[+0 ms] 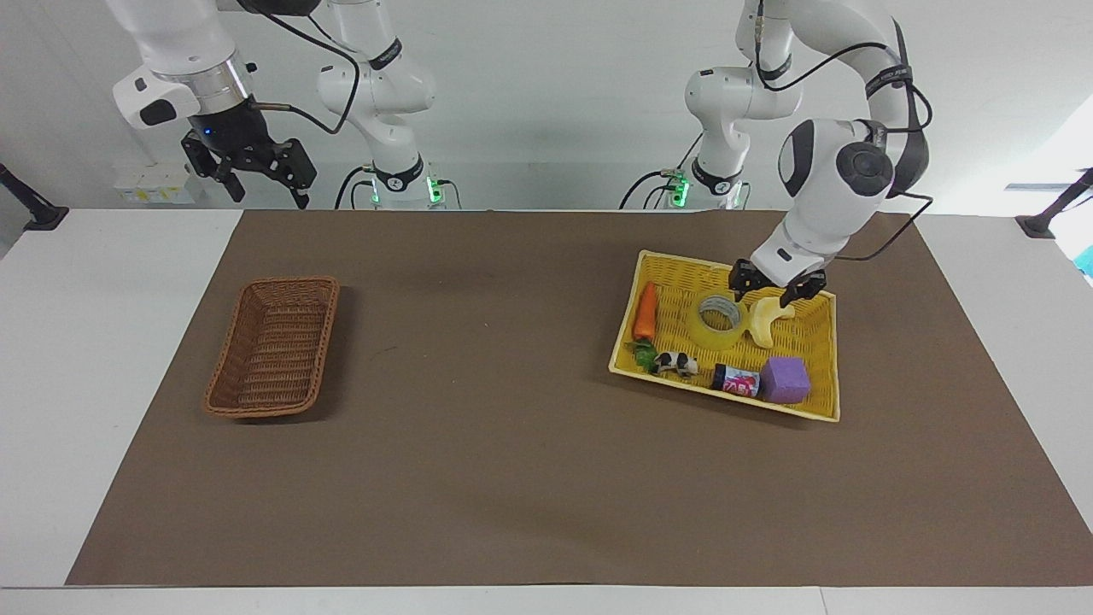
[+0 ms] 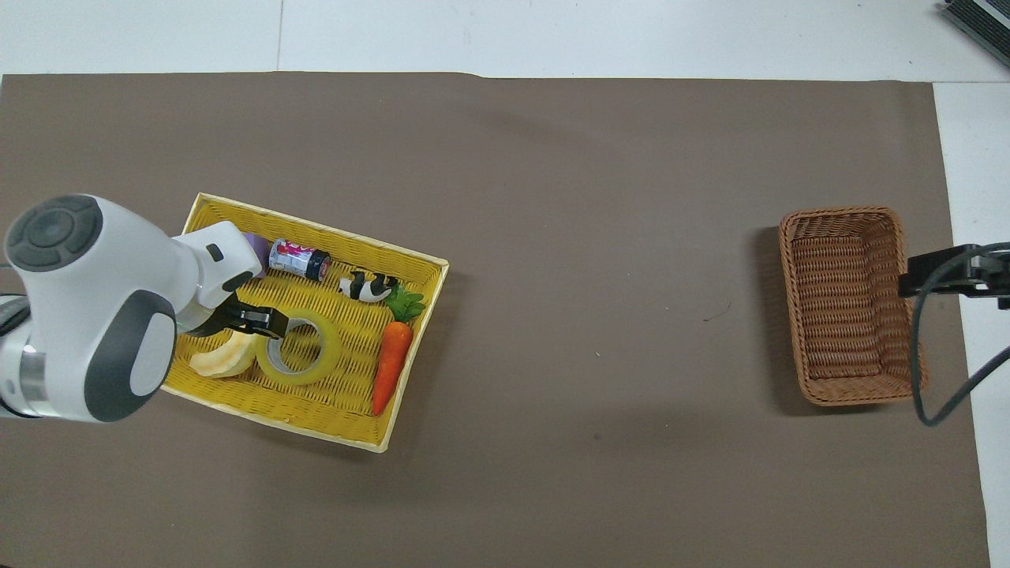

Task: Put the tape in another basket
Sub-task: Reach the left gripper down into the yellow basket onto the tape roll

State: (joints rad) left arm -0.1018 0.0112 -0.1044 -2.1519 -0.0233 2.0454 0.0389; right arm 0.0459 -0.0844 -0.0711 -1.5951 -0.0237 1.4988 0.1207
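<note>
I will next grab the yellow tape by its rim (image 2: 267, 352) with my left gripper, to move it into the brown wicker basket (image 2: 848, 304).
The yellow tape (image 1: 719, 321) (image 2: 303, 348) lies flat in the yellow basket (image 1: 683, 263) (image 2: 347, 388), beside a banana toy (image 1: 768, 321). My left gripper (image 1: 772, 295) (image 2: 261, 319) is open and low over the basket, with one finger by the tape's rim and the other over the banana. I cannot tell if it touches either. It holds nothing. The brown wicker basket (image 1: 275, 346) (image 2: 848, 304) sits with nothing in it toward the right arm's end of the table. My right gripper (image 1: 254, 173) (image 2: 951, 276) waits open in the air beside it.
The yellow basket also holds a carrot (image 1: 646, 311) (image 2: 392, 365), a toy cow (image 1: 676, 364), a small can (image 1: 736, 380) and a purple cube (image 1: 785, 380). A brown mat (image 1: 512, 384) covers the table between the two baskets.
</note>
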